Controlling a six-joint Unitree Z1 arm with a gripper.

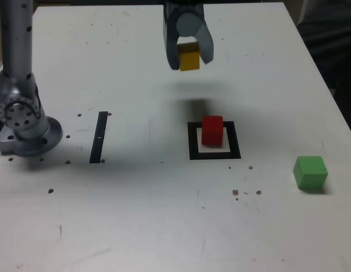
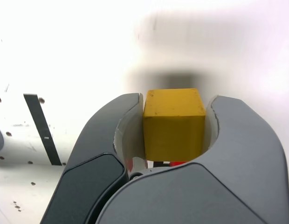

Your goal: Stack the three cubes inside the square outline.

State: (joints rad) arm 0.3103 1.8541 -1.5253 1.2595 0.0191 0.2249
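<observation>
The yellow cube (image 1: 189, 56) hangs above and behind the red cube in the exterior view, so it moves toward the red one before my gripper opens.
My gripper (image 1: 189, 59) hangs high over the table in the exterior view, shut on the yellow cube (image 1: 189, 56). The wrist view shows that yellow cube (image 2: 173, 122) pinched between both grey fingers (image 2: 105, 140). The red cube (image 1: 212, 130) stands inside the square outline (image 1: 214, 141), below the gripper and nearer the front of the table. A sliver of the red cube (image 2: 178, 164) shows under the yellow one in the wrist view. Alone at the exterior view's right sits the green cube (image 1: 310, 171), outside the outline.
The arm's base (image 1: 25, 127) stands at the exterior view's left. A narrow black strip (image 1: 99, 137) lies beside it, and the same black strip (image 2: 42, 128) shows in the wrist view. The white table's right edge (image 1: 334, 102) borders dark floor.
</observation>
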